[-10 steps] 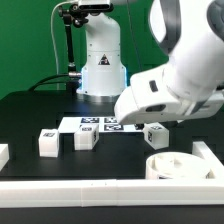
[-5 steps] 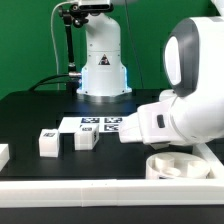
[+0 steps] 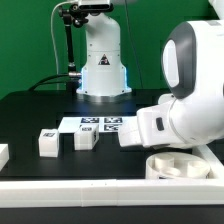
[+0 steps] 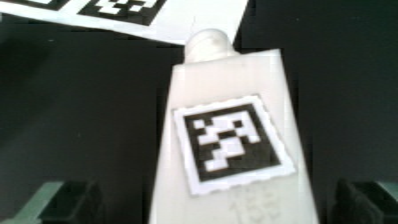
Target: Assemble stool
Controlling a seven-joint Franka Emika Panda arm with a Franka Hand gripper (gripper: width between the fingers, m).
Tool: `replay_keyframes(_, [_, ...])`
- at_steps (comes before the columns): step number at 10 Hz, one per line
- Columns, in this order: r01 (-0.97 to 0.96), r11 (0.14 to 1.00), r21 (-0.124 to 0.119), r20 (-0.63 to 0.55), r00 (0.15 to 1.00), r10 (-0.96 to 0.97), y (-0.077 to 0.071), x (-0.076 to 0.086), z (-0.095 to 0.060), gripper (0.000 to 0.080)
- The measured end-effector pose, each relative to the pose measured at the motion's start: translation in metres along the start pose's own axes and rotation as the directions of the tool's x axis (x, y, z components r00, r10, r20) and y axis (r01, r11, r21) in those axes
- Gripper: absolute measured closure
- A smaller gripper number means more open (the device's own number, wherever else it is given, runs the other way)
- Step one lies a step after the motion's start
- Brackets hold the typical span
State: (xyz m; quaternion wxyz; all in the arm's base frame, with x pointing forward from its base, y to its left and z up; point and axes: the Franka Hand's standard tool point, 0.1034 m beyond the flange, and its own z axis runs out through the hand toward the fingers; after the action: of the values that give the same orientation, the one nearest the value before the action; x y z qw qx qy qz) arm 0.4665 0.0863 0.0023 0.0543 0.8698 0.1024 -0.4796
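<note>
My fingers stand on both sides of the white stool leg [image 4: 235, 195] in the wrist view, so my gripper closes next. Closing now would catch the leg.
In the wrist view a white blocky stool leg [image 4: 228, 140] with a black-and-white tag lies on the black table, its pegged end pointing away. My gripper [image 4: 214, 205] is open around it; one dark finger [image 4: 63, 200] stands clear of one side, the other finger [image 4: 368, 198] is close to the other side. In the exterior view my arm [image 3: 175, 115] is low at the right and hides this leg and the fingers. Two more legs [image 3: 47, 142] [image 3: 86, 138] lie at the left. The round rimmed seat disc [image 3: 180, 165] lies at the front right.
The marker board [image 3: 100, 124] lies behind the legs and shows in the wrist view [image 4: 107, 10] beyond the leg. A long white rail [image 3: 100, 190] runs along the front edge. A white piece [image 3: 3, 155] sits at the far left. The robot base [image 3: 102, 60] stands at the back.
My arm has swung down and toward the exterior view's right, covering the third leg that showed a second ago. Over the last half second it has barely moved.
</note>
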Motion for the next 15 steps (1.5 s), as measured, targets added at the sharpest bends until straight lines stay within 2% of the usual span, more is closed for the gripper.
replay_keyframes(1, [0.0, 1.0, 0.0, -0.001, 1.0, 0.0, 0.0, 0.0, 0.0, 0.015])
replay_keyframes(2, [0.0, 1.0, 0.0, -0.001, 1.0, 0.0, 0.0, 0.0, 0.0, 0.0242])
replay_keyframes(3, [0.001, 1.0, 0.0, -0.001, 1.0, -0.001, 0.0, 0.0, 0.0, 0.0242])
replay_keyframes(4, [0.006, 1.0, 0.001, -0.002, 1.0, -0.006, 0.0, 0.0, -0.001, 0.0432])
replay_keyframes(5, [0.015, 1.0, 0.002, -0.004, 1.0, -0.015, 0.001, 0.0, -0.001, 0.0472])
replay_keyframes(8, [0.029, 1.0, 0.003, -0.022, 0.999, -0.029, 0.001, 0.0, -0.008, 0.0472])
replay_keyframes(9, [0.028, 1.0, 0.004, -0.021, 0.999, -0.028, 0.002, -0.006, -0.014, 0.0472])
replay_keyframes(11, [0.025, 1.0, 0.012, -0.02, 0.999, -0.025, 0.008, -0.032, -0.043, 0.0471])
replay_keyframes(13, [0.021, 1.0, 0.015, -0.035, 0.999, -0.02, 0.012, -0.043, -0.059, 0.0471])
replay_keyframes(15, [0.022, 1.0, 0.013, -0.046, 0.999, -0.021, 0.011, -0.04, -0.058, 0.0471])
